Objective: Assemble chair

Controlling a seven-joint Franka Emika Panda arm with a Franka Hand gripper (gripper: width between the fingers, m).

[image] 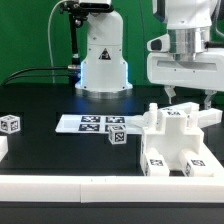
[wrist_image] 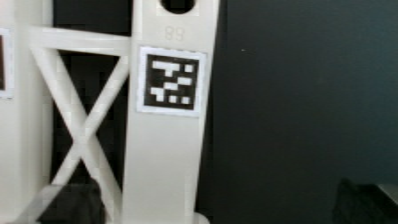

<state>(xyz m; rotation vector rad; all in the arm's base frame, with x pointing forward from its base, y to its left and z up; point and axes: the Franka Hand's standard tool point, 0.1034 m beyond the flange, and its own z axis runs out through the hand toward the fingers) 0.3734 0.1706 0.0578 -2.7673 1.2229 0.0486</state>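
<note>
I should move my gripper lower before I close it on the white post [wrist_image: 173,120], because its fingers stop above the post in the wrist view and would miss now.
The partly built chair [image: 172,135] of white tagged blocks stands on the black table at the exterior view's right. Its parts rise to pegs at the top. My gripper [image: 189,99] hangs just above it, open, with nothing between the fingers. In the wrist view a white post [wrist_image: 173,120] bearing a square tag runs along the picture. A crossed brace [wrist_image: 71,110] joins it to another white bar. Both dark fingertips [wrist_image: 75,206] show at the frame's edge, one over the brace and the other over bare black table. The gripper [wrist_image: 222,206] spans the post's end.
The marker board [image: 88,123] lies flat mid-table, with a small tagged block [image: 117,136] at its near edge. A tagged cube [image: 10,124] sits at the exterior view's left, and a white piece [image: 3,148] shows at the left border. The white robot base [image: 103,60] stands behind.
</note>
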